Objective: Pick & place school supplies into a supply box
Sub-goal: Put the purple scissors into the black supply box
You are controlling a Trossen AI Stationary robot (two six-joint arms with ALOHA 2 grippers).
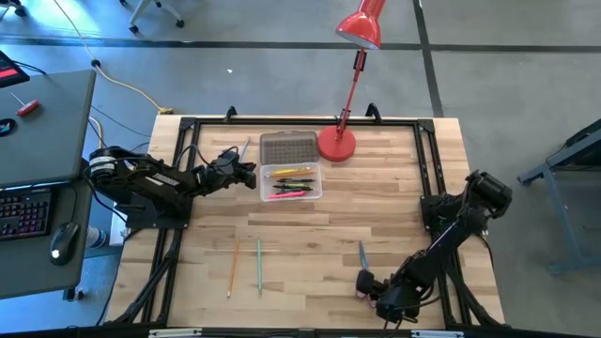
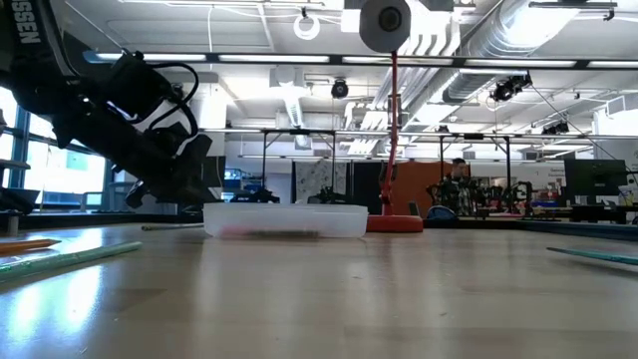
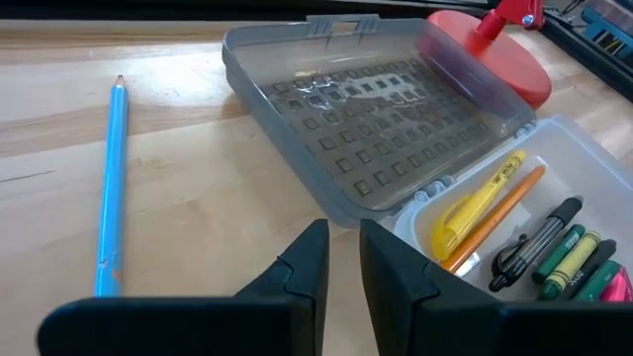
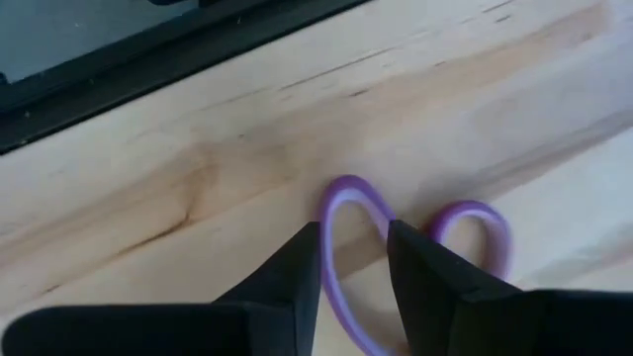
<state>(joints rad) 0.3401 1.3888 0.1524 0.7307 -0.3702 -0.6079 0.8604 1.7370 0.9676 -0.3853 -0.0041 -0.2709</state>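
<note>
The scissors (image 1: 362, 255) should go into the supply box (image 1: 292, 182), so my right gripper will pick them up by a purple handle ring next.
The clear supply box (image 1: 292, 182) stands mid-table at the far side, its ribbed grey lid (image 3: 376, 119) lying open behind it. Inside lie yellow, orange, dark, green and pink pens (image 3: 524, 232). My left gripper (image 1: 247, 174) hovers just left of the box, its fingers (image 3: 343, 267) nearly together with nothing between them. A blue pencil (image 3: 114, 188) lies left of the lid. An orange pencil (image 1: 233, 268) and a green one (image 1: 259, 268) lie near the front edge. The purple-handled scissors (image 1: 362, 255) lie front right, under my right gripper (image 1: 369, 284). My right gripper has one purple handle ring (image 4: 346, 198) of the scissors between its two fingers (image 4: 297, 272), coming from above at a slant. The ring's strand runs back between the fingers; the second ring (image 4: 477, 220) stays outside. The scissors appear to lie on the table.
The red lamp's round base (image 1: 336, 143) stands right beside the open lid, its stem leaning over the far edge. A black frame (image 1: 183, 131) borders the table. A desk with a keyboard and mouse stands left of the table. Bare wood lies between the box and the pencils.
</note>
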